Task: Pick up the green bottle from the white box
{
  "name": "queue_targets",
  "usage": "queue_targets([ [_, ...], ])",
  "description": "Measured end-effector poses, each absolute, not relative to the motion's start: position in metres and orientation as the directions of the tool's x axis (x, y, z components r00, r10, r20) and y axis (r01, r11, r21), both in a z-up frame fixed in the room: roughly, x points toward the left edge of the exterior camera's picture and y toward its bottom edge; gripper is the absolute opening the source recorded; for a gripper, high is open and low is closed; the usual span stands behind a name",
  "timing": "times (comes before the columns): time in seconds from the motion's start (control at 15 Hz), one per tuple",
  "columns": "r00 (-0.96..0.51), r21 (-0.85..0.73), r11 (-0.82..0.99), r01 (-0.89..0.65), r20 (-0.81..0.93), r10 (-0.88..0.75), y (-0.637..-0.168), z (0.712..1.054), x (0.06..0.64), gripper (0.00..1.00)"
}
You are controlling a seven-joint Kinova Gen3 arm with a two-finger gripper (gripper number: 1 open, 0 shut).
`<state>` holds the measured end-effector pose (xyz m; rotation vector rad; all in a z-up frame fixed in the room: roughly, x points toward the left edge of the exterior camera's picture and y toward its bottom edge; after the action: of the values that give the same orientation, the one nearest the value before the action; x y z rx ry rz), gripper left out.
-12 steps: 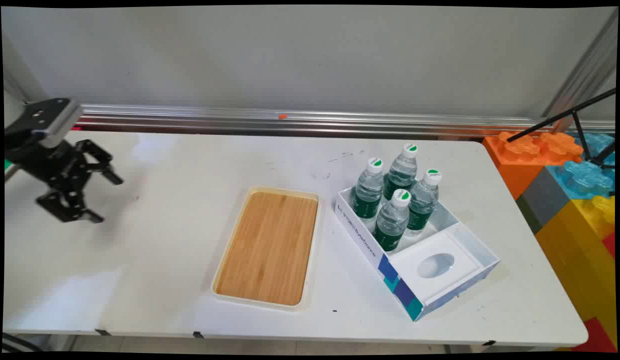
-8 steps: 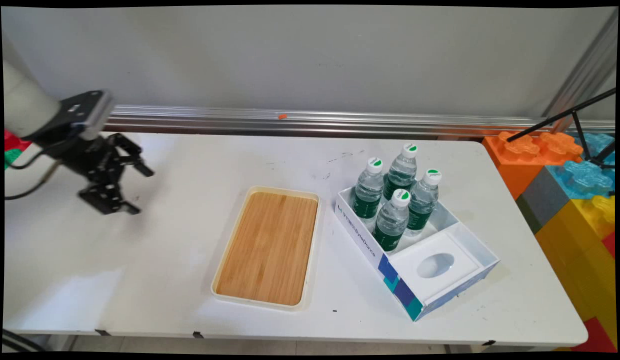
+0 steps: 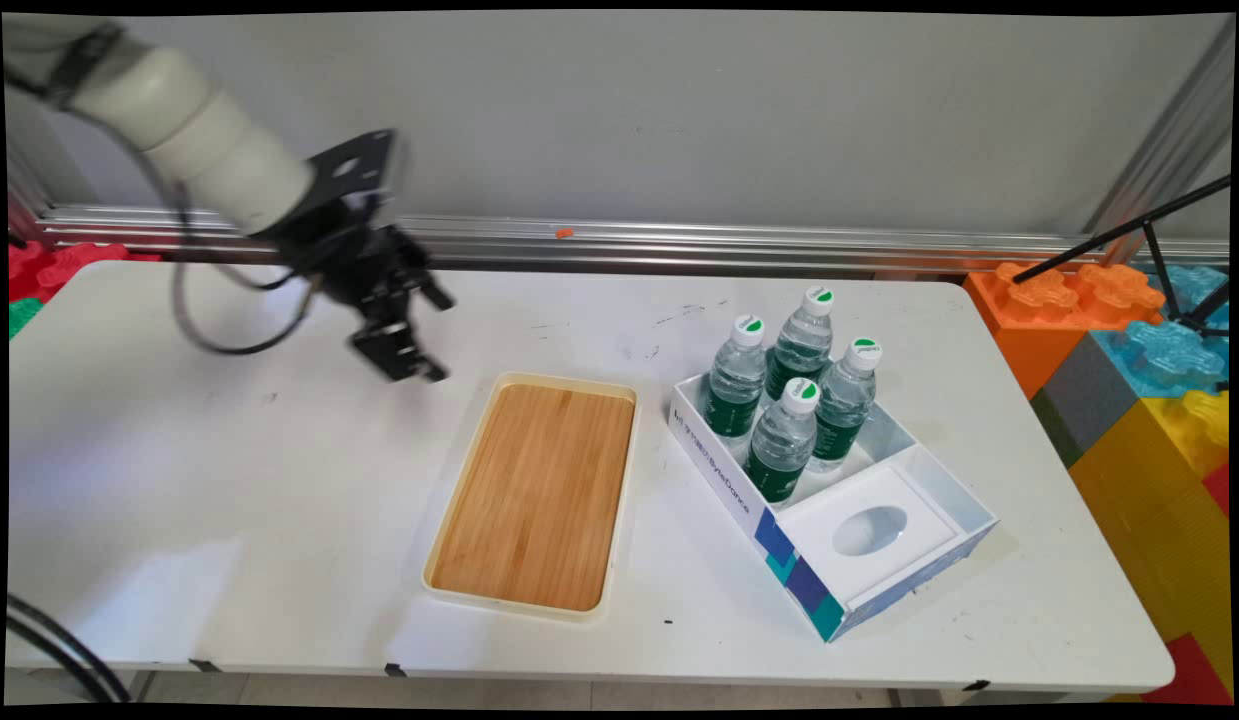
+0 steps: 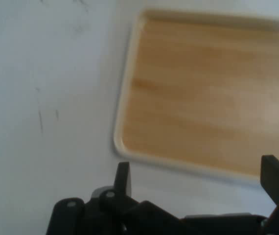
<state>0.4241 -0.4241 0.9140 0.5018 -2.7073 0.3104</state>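
The clear water bottle should stand on the wooden tray, so the robot's gripper will next reach the bottle and grab its upper body beneath the cap.
My gripper hangs open and empty above the table, just left of the far left corner of a wooden tray with a cream rim. In the hand view the gripper shows its two black fingers spread wide, one fingertip at the left and one at the right, with the tray lying past them. To the tray's right stands a white box with several water bottles upright in its far part. Nothing is between the fingers.
Large coloured toy blocks stand off the table's right end, with a black tripod leg over them. A metal rail runs along the wall behind the table. Black cables hang from the arm.
The gripper has swung from the table's left edge rightward and farther back, ending near the tray's far left corner. It stays open. Tray, box and bottles have not moved.
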Motion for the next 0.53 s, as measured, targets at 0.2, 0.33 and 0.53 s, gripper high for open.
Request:
queue_targets([
  [0.2, -0.828, -0.132, 0.888, -0.440, 0.443, -0.344, -0.456, 0.921, 0.376, 1.00],
  [0.33, -0.799, -0.109, 0.876, -0.469, 0.475, -0.368, -0.474, 0.924, 0.346, 1.00],
  [0.53, -0.777, -0.088, 0.870, -0.485, 0.501, -0.382, -0.489, 0.923, 0.320, 1.00],
])
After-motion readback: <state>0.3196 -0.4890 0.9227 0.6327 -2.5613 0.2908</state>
